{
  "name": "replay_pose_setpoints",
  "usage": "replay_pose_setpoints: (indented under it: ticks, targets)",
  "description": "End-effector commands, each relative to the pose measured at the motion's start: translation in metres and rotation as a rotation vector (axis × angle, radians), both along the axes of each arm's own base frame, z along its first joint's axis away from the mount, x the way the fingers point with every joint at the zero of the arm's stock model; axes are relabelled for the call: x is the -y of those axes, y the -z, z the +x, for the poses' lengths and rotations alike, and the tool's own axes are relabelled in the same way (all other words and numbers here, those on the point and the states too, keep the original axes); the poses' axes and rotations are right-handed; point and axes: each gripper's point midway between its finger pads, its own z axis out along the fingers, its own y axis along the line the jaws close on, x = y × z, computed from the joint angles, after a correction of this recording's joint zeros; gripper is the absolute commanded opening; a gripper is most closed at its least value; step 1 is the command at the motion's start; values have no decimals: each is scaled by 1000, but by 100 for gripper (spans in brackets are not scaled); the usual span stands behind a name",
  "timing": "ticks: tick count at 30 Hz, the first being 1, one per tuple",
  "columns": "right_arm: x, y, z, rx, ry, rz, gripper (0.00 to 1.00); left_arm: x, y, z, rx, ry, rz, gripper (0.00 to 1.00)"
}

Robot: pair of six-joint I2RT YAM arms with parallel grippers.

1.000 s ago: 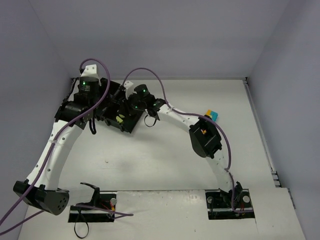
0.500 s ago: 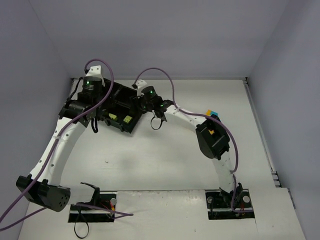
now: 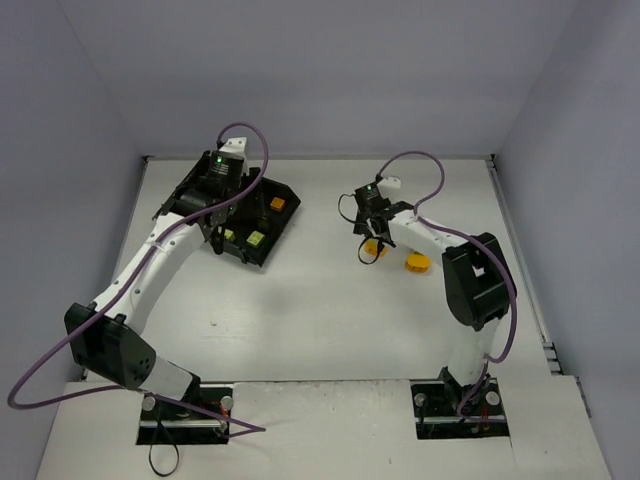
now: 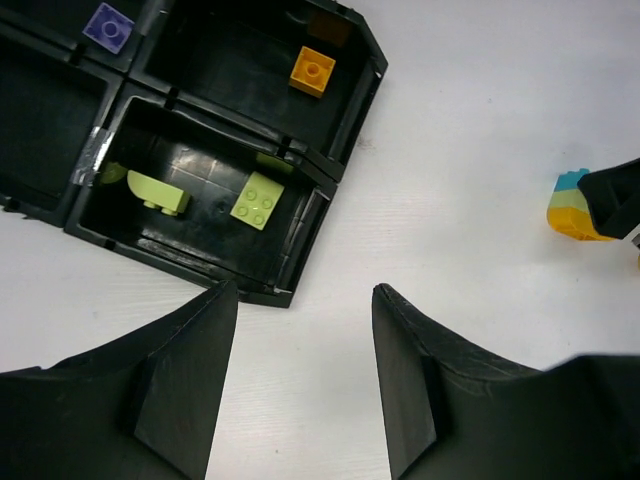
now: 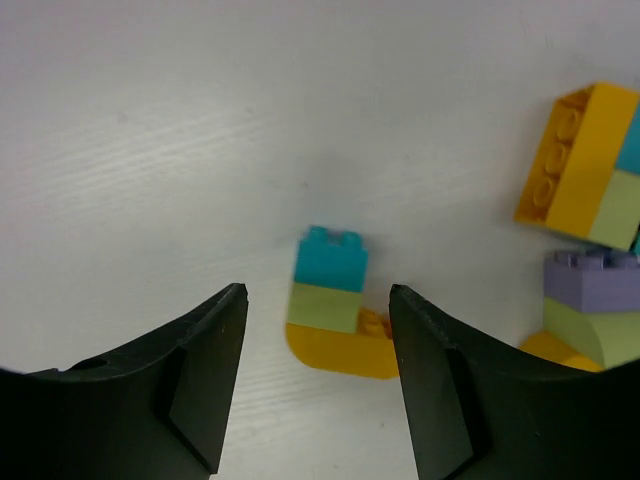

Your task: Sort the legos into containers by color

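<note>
The right gripper grabs the stack by the ends of its orange base brick [image 5: 342, 351] next, leaving the teal and yellow-green bricks free to pull off for sorting.
The black tray [image 4: 330, 160] lies at the top left of the left wrist view and at the back left in the top view [image 3: 268, 222]. It holds a purple brick [image 4: 108, 24], an orange brick [image 4: 312, 70] and two yellow-green bricks [image 4: 258, 200], each colour in its own compartment. My left gripper [image 4: 305, 292] is open and empty, by the tray's near corner, and also shows in the top view [image 3: 215, 232]. My right gripper [image 5: 318, 292] is open, its jaws either side of a teal, yellow-green and orange stack [image 5: 332, 300] on the table, not touching it.
Two more brick stacks lie right of the right gripper: an orange, yellow-green and teal one [image 5: 585, 165] and a purple, yellow-green and orange one [image 5: 592, 300]. In the top view, orange bricks [image 3: 416, 262] lie mid-table. Walls close off the back and both sides.
My right gripper has left the tray and moved right to the stacks on the table. My left arm has swung so its wrist is over the tray. An orange brick now shows in the tray.
</note>
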Motion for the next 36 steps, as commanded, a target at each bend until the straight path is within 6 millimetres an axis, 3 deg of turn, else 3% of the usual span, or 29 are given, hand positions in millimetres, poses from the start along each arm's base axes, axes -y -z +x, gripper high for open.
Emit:
replay_pose_setpoints:
  ticks: [1, 10, 12, 16, 27, 36]
  targets:
    - [22, -3, -13, -12, 152, 50, 56, 18, -35, 13, 106, 27, -69, 50]
    - [32, 13, -21, -72, 241, 66, 58, 37, -19, 10, 67, 71, -62, 50]
    - [31, 14, -21, -76, 245, 75, 70, 39, -15, 10, 57, 76, -62, 50]
    - [24, 12, -18, -83, 228, 100, 80, 40, -12, 8, 49, 80, -61, 50]
    - [13, 34, -27, -154, 197, 118, 82, 41, -5, 8, 31, 81, -56, 50]
    - [14, 53, -23, -184, 195, 79, 81, 42, -3, 9, 24, 85, -58, 50]
